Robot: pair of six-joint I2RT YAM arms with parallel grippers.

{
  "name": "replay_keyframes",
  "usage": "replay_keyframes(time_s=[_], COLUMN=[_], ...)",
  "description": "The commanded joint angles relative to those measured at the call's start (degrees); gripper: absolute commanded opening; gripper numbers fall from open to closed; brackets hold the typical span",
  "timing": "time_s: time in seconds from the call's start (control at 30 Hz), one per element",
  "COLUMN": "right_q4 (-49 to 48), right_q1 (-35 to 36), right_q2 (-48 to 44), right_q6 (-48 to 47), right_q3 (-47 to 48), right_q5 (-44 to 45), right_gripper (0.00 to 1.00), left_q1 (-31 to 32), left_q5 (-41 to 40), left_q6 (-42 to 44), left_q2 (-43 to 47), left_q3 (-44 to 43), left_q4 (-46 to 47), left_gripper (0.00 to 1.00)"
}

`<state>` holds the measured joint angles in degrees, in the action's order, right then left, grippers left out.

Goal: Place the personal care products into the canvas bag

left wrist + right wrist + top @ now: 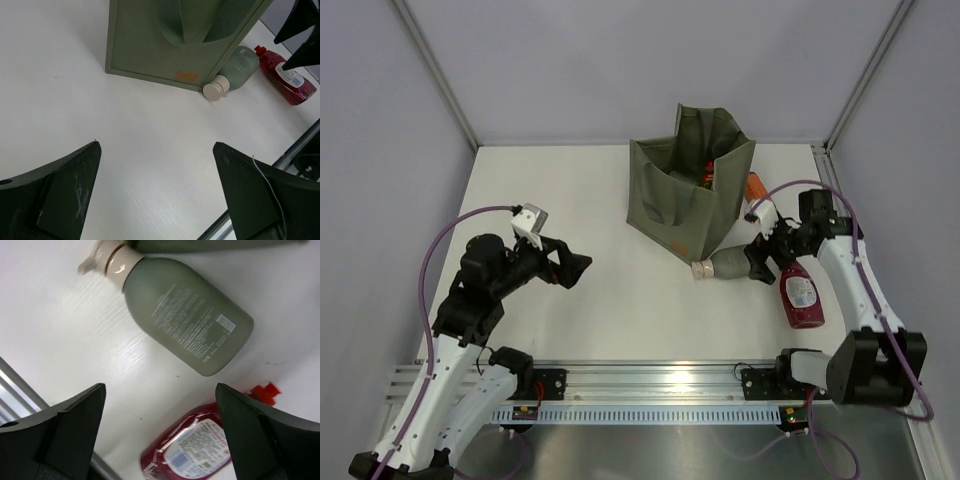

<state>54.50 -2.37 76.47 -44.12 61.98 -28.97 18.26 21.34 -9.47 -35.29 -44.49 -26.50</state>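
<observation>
The body of the grey-green bottle should stay free to go into the bag (685, 200) first, so my right gripper will next grab the bottle by its beige collar (707, 269).
The olive-green canvas bag (685, 200) stands open at the back middle, with a dark red item (708, 175) inside; it shows in the left wrist view (150, 45) too. A grey-green bottle (728, 265) with a beige pump lies against the bag's front corner, also in both wrist views (240, 61) (187, 315). A dark red bottle with a white label (801, 296) (200, 452) lies to its right. An orange bottle (756, 187) lies beside the bag's right wall. My right gripper (760, 262) (160, 386) is open, just above the grey-green bottle's base. My left gripper (576, 268) (156, 145) is open and empty, left of the bag.
A metal rail (650, 381) runs along the table's near edge. Grey walls close the table in at the back and both sides. The right arm's cable (790, 186) loops near the orange bottle.
</observation>
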Motion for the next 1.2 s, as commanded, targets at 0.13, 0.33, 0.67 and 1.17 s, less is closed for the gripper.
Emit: replay_keyframes(time_s=[0.13,0.33,0.67,1.17], right_q4=[-2.5,-11.8,-26.9,-27.3], right_q1=[7.5,15.8,29.3,33.6], right_q2=[-12.2,-7.2,1.1,14.6], right_q6=[-40.6,-38.7,-35.6,-34.5], right_q3=[-11.6,-9.6,-14.7,-11.3], right_q5=[-1.4,2.4,10.8,17.5], right_gripper=[0.99,1.00,0.98,0.67], left_q1=[-0.1,-0.1,-0.1,-0.1], left_q5=[3.3,2.8,2.5,1.8], left_q6=[-0.3,-0.5,-0.5,-0.3], left_q2=[-0.5,-1.9,-2.7,-2.9], left_q3=[0.8,0.5,0.9,0.9], left_q4=[2.9,3.0,2.7,2.2], left_gripper=[0.99,0.99,0.99,0.99])
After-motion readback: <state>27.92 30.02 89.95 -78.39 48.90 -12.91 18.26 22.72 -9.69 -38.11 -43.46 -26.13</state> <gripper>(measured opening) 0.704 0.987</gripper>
